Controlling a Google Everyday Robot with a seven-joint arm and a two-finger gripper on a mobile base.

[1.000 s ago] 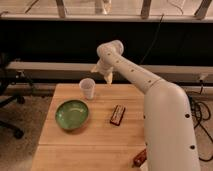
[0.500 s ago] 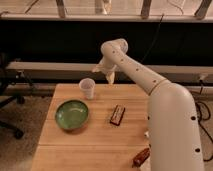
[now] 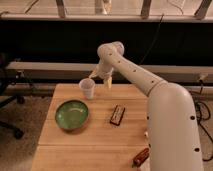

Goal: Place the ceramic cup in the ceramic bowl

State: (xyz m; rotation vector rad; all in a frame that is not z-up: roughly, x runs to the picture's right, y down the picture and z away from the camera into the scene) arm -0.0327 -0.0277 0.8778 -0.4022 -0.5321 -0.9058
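Note:
My gripper grabs the cup's rim [image 3: 87,81] next, to set the ceramic cup down inside the green ceramic bowl [image 3: 72,114].
The white ceramic cup [image 3: 87,88] stands upright near the back left of the wooden table [image 3: 95,140]. The green ceramic bowl [image 3: 72,114] sits just in front of it, a little to the left, and holds nothing. My gripper [image 3: 101,78] hangs from the white arm just right of the cup, at about rim height. It is open, with one finger [image 3: 93,75] close to the cup's rim and the other further right. It holds nothing.
A dark snack bar [image 3: 117,114] lies on the table right of the bowl. A reddish packet [image 3: 140,157] lies at the front right edge, beside my white arm body [image 3: 170,130]. An office chair [image 3: 7,105] stands left of the table. A dark wall and a ledge run behind.
The wrist has shifted slightly and the gripper has come down a little beside the cup. The cup and bowl have not moved.

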